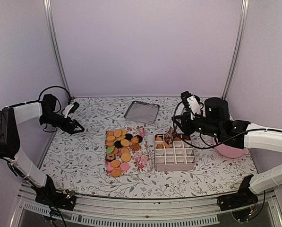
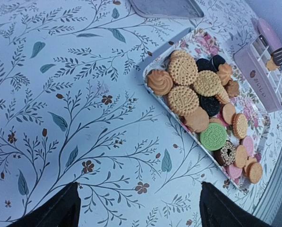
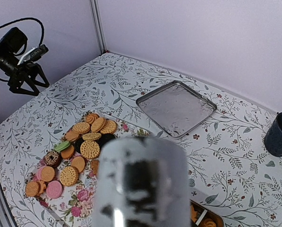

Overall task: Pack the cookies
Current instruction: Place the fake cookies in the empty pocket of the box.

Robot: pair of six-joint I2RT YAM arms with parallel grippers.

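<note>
The open compartments of the divided box (image 1: 175,160) are directly below the tool's tip, so the cookie would end in the box. It is now time for my right gripper to release it.
The cookies (image 1: 121,150) lie heaped on a floral tray (image 1: 141,163) in mid-table: mostly golden discs, with dark, pink and one green (image 2: 213,136). My left gripper (image 1: 76,126) hovers over bare tablecloth left of the tray, open and empty, its dark fingertips (image 2: 60,208) wide apart. My right gripper (image 1: 178,126) is shut on a shiny metal tool (image 3: 141,184) that blocks its own view and hides the fingers. The tool's tip (image 1: 169,136) hangs over the back row of a pale divided box (image 1: 175,160), where a few cookies (image 1: 162,144) sit.
A flat metal tray (image 1: 141,112) lies at the back centre. A pink dish (image 1: 230,150) shows under the right arm. A dark blue mug (image 3: 278,135) stands far right. The enclosure's walls and posts ring the table.
</note>
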